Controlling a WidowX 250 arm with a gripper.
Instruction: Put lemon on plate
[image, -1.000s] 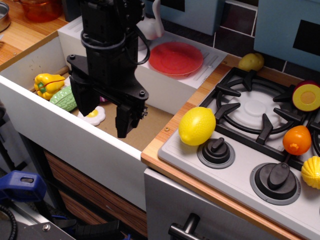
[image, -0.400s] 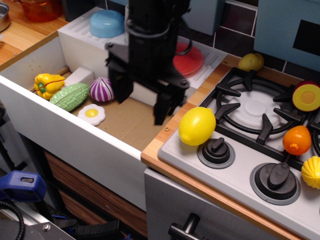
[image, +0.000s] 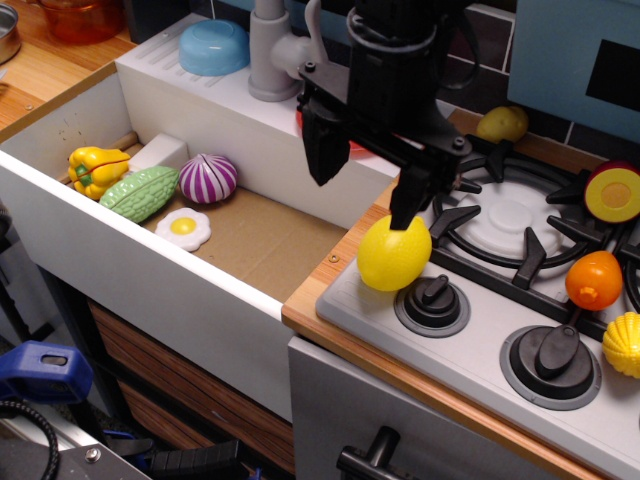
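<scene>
My gripper grabs the lemon by its round middle (image: 394, 254) next, to put the lemon on the red plate.
The lemon (image: 394, 255) is bright yellow and lies on the stove's front left corner, beside a black knob. My black gripper (image: 366, 190) hangs open just above and behind it, with one finger (image: 407, 205) over the lemon's top and the other finger (image: 322, 158) to the left over the sink edge. It holds nothing. The red plate (image: 300, 122) sits on the white ledge behind the sink and is almost wholly hidden by the gripper; only slivers of red show.
The sink (image: 270, 245) holds a purple onion (image: 208, 178), a fried egg (image: 183, 227), a green gourd (image: 139, 192) and a yellow pepper (image: 95, 168). A light-blue bowl (image: 214, 46) and grey faucet (image: 270, 50) stand behind. A dull-yellow fruit (image: 502, 123), an orange (image: 593, 280) and a shell toy (image: 623, 343) lie around the burner.
My gripper has moved right and back, from over the sink to just above the lemon, staying open. It now covers the plate. The lemon has not moved.
</scene>
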